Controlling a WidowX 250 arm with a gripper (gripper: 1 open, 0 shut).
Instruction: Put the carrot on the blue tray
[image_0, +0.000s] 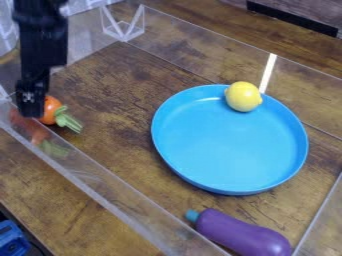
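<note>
I need to lower my gripper before I close it on the carrot. Its fingers are above the carrot's orange end (51, 110), so they would miss if I closed now.
The carrot (51, 111), small and orange with a green leafy top (68, 123), lies at the left of the wooden table. My black gripper (26, 99) points down over its orange end and hides part of it, jaws open around it as far as the blur lets me see. The blue tray (227, 150) is a wide round plate at the right, well apart from the carrot.
A yellow round fruit (242, 96) rests on the tray's far rim, with a pale stick (269, 72) behind it. A purple eggplant (241, 234) lies near the front right. Clear plastic walls (94, 190) edge the table along the front left.
</note>
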